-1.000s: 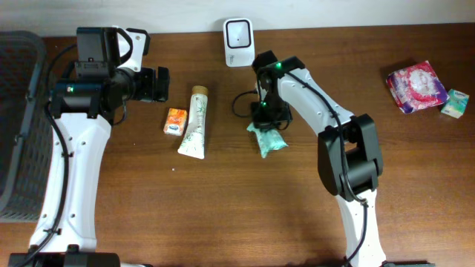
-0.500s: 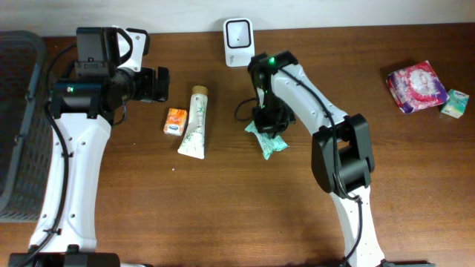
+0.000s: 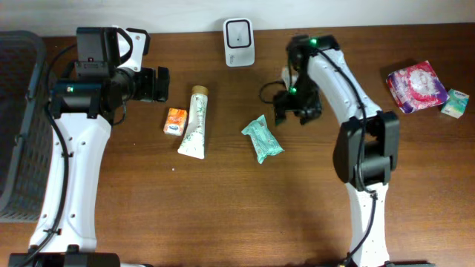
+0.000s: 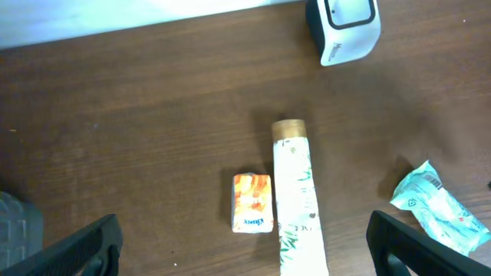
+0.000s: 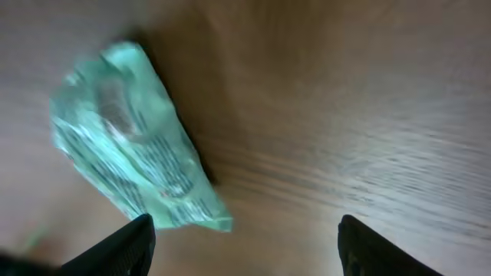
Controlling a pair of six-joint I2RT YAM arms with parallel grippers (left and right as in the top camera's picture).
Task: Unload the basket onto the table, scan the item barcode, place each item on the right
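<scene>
I will show the printed barcode to the scanner (image 3: 239,32), so I will pick up the green plastic packet (image 3: 262,139) by one end with my right gripper and leave the barcode uncovered.
The white barcode scanner (image 3: 239,32) stands at the back of the table, also in the left wrist view (image 4: 343,27). A green plastic packet (image 3: 262,139) lies flat on the wood in front of it. My right gripper (image 3: 297,111) hovers to the packet's right, open and empty. In the right wrist view the packet (image 5: 130,146) lies up and left of the open gripper (image 5: 245,245), apart from both fingers. My left gripper (image 3: 159,84) is open and empty, high at the left, looking down on the packet (image 4: 441,218).
A white toothpaste tube (image 3: 195,122) and a small orange packet (image 3: 175,121) lie left of centre. A pink tissue pack (image 3: 417,86) and a small teal box (image 3: 455,103) sit at the far right. A dark basket (image 3: 18,126) fills the left edge.
My right gripper has opened, let go of the green packet and swung right and back from it. The packet now lies free on the table. The left arm has not moved.
</scene>
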